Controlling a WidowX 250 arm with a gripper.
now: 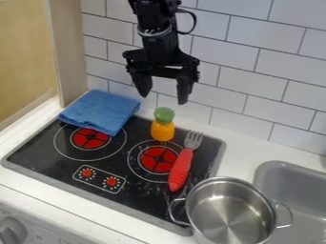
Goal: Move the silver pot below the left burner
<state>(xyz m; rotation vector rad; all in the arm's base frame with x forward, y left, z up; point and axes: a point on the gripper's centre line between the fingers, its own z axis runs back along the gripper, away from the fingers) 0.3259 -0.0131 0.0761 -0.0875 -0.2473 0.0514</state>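
My gripper grabs the silver pot [230,209] by its side next, to move it below the left burner.
The silver pot [230,209] stands upright at the lower right, over the cooktop's right corner and the counter beside the sink, with a handle on either side. The left burner [90,138] is a red disc in a white ring, its upper edge by the blue cloth. High above the back of the cooktop, in front of the tiled wall, the gripper [164,95] hangs open with nothing between its fingers, up and to the left of the pot.
A folded blue cloth [100,110] covers the cooktop's back left corner. An orange toy with a green top [163,125] and a red-handled fork [181,170] lie near the right burner [157,159]. The grey sink [290,174] is at right, a wooden panel at left.
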